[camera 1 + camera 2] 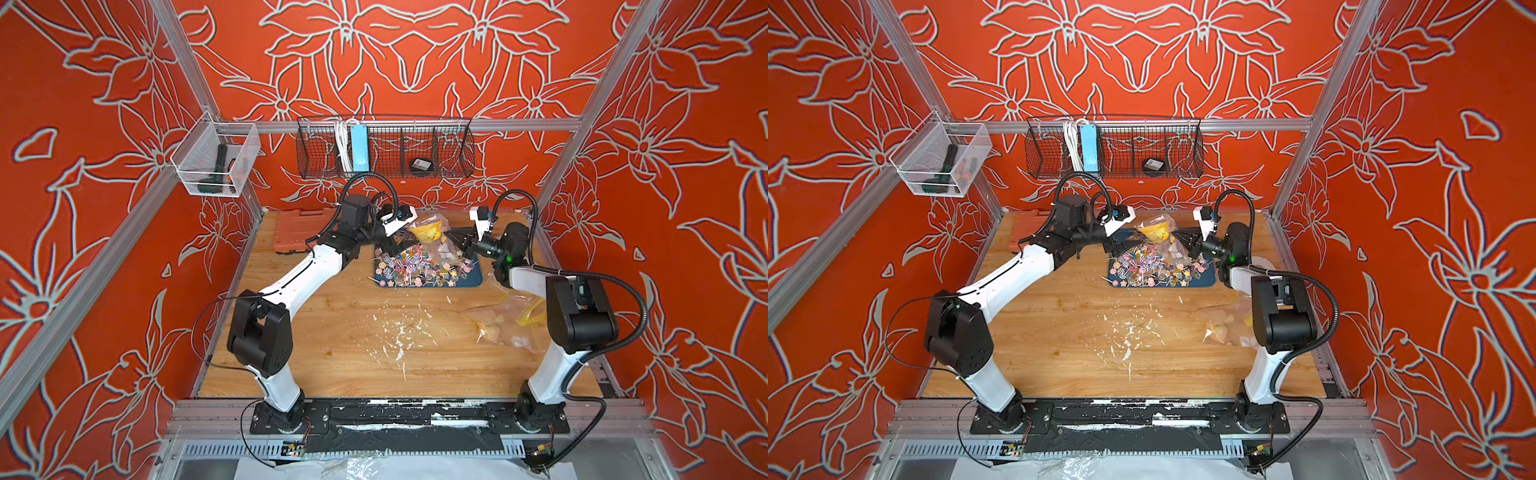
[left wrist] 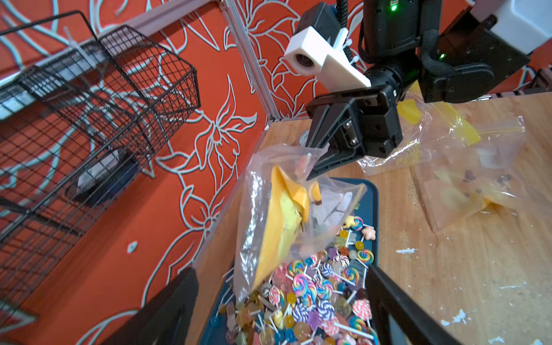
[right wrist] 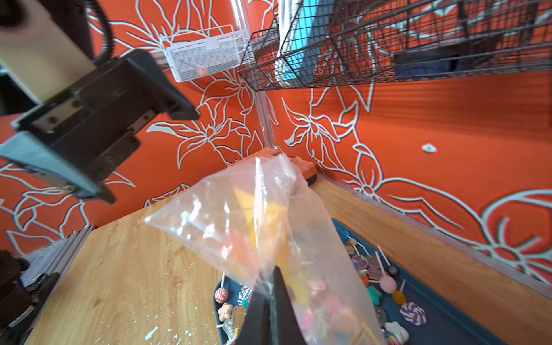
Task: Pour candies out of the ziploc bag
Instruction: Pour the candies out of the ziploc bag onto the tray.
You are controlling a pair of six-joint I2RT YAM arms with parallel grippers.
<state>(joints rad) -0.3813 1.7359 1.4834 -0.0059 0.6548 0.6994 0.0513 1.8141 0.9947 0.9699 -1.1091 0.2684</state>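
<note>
My right gripper is holding a corner of the ziploc bag. My left gripper should next grip the bag by its side edge, opposite that corner, to pour out the remaining candies.
The clear ziploc bag [image 1: 428,230] [image 1: 1156,230] hangs tilted over a dark blue tray [image 1: 473,277] [image 1: 1207,279] at the back of the table. Its lower end rests on the heap of candies [image 1: 419,268] [image 1: 1154,268]. My right gripper [image 3: 276,274] [image 2: 313,173] is shut on a high corner of the bag [image 3: 239,215]. The bag [image 2: 268,215] still holds a yellow sheet and a few small pieces. My left gripper [image 2: 280,270] [image 3: 150,156] stands open on the bag's left side, its fingers [image 2: 397,304] wide apart over the candies [image 2: 313,298], holding nothing.
A second, crumpled ziploc bag [image 1: 498,320] [image 2: 463,179] lies on the wooden table by the right arm. An orange case [image 1: 295,230] sits at the back left. A black wire basket [image 1: 386,149] and a white mesh basket [image 1: 216,160] hang on the frame. White flecks dot the table's middle.
</note>
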